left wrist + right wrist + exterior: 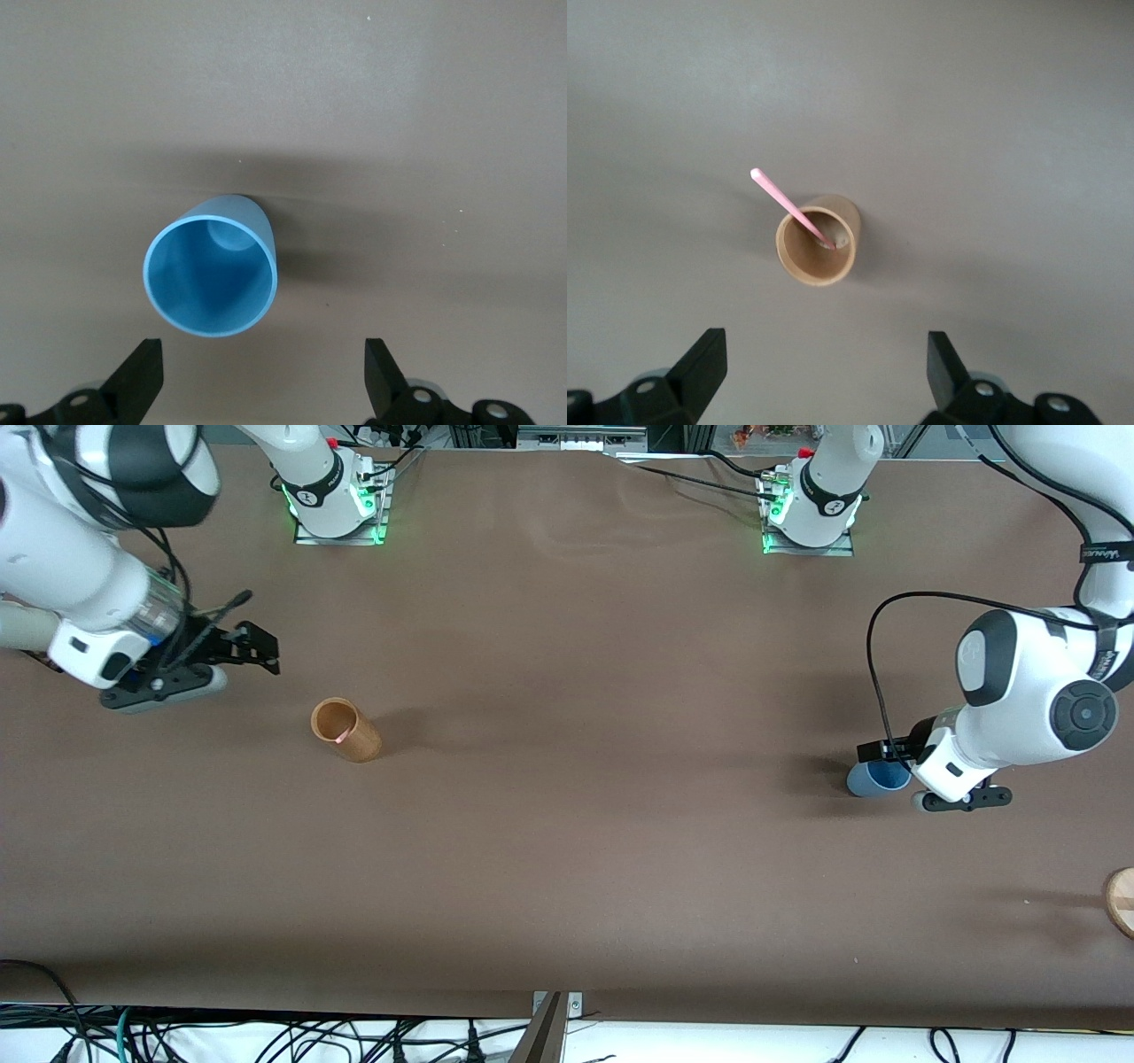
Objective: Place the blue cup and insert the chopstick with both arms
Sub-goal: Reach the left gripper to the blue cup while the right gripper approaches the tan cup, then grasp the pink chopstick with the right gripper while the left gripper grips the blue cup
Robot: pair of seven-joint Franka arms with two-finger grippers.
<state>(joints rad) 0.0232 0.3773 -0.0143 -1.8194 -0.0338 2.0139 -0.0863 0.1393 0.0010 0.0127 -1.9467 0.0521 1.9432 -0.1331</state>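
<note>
The blue cup needs to be placed, so my left gripper should next grab it by its rim (275,276), with one finger inside its opening (211,276).
The blue cup (875,779) stands upright on the table toward the left arm's end; in the left wrist view (213,276) I look into its empty mouth. My left gripper (886,755) is open well above the cup's rim, with the cup outside its fingers (261,372). The pink chopstick (339,737) leans inside a tan wooden cup (346,731) toward the right arm's end; the right wrist view shows the chopstick (793,208) sticking out of that cup (817,242). My right gripper (255,646) (824,367) is open and empty, up above the table beside the tan cup.
A round wooden disc (1122,902) lies at the table's edge at the left arm's end, nearer to the front camera than the blue cup. Brown table (585,824) stretches between the two cups.
</note>
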